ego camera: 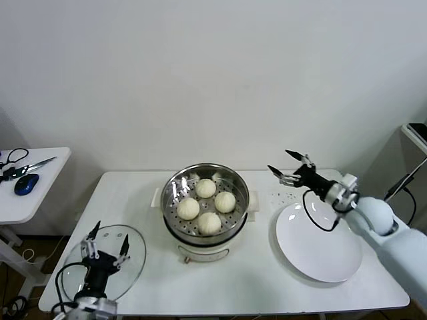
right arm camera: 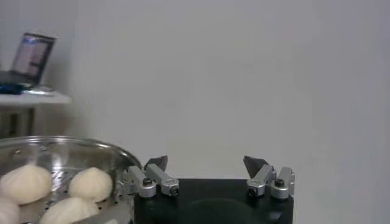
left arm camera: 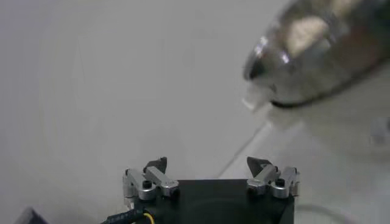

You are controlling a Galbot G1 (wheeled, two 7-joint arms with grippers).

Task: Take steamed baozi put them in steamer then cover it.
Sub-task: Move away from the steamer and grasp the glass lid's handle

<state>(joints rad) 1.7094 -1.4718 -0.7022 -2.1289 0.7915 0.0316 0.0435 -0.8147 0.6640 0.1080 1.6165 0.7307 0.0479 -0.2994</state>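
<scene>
Next, my left gripper grabs the lid's narrow raised handle, since the round glass lid [ego camera: 137,257] lies flat and spreads far wider than my left gripper opens.
Several cream-white baozi [ego camera: 205,188] sit on the perforated tray inside the shiny steamer [ego camera: 175,181] at the table's middle; they also show in the right wrist view [right arm camera: 90,183]. The round glass lid [ego camera: 137,257] lies flat on the table at the front left. My left gripper [ego camera: 106,243] is open and empty, well above the lid. My right gripper [ego camera: 284,167] is open and empty, held in the air to the right of the steamer, above the far edge of the white plate [ego camera: 320,250]. The steamer's side shows blurred in the left wrist view [left arm camera: 317,55].
The empty flat white plate lies at the table's right. A small side table [ego camera: 20,200] at the far left holds a blue mouse [ego camera: 26,183] and scissors. A white wall stands behind the table.
</scene>
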